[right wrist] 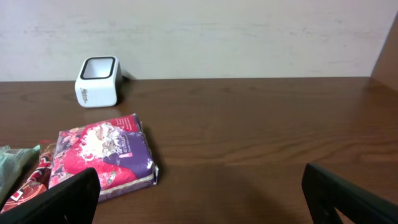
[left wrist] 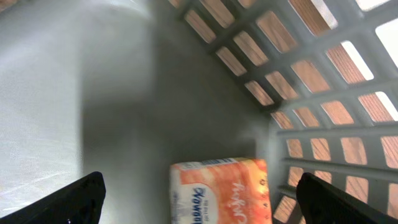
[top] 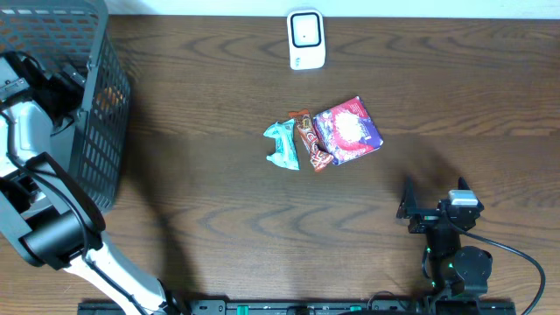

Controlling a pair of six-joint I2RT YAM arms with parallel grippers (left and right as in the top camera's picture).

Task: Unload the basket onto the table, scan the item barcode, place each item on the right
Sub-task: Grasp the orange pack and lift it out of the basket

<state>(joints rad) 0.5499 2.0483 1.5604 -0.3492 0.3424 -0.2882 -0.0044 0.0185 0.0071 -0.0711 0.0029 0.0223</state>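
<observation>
The orange-and-white packet (left wrist: pixel 221 190) lies below the left gripper's fingers. They would miss the packet if they closed now, so the left gripper should first go lower.
My left gripper (left wrist: pixel 202 208) is open inside the grey mesh basket (top: pixel 96 105). Its dark fingers (left wrist: pixel 68 202) stand wide on either side of an orange-and-white packet (left wrist: pixel 221 190) lying on the basket floor, and they do not touch it. The white barcode scanner (top: pixel 305 39) stands at the table's far edge, also seen from the right wrist (right wrist: pixel 97 81). My right gripper (top: pixel 435 191) is open and empty near the front right. It faces a pink-and-purple packet (right wrist: pixel 102 155) that lies ahead and to its left.
In the middle of the table, a teal packet (top: pixel 282 144), a brown snack bar (top: pixel 311 140) and the pink-and-purple packet (top: pixel 348 131) lie side by side. The basket's lattice wall (left wrist: pixel 323 93) rises close on the left gripper's right. My left arm (top: pixel 26 131) reaches over the basket rim.
</observation>
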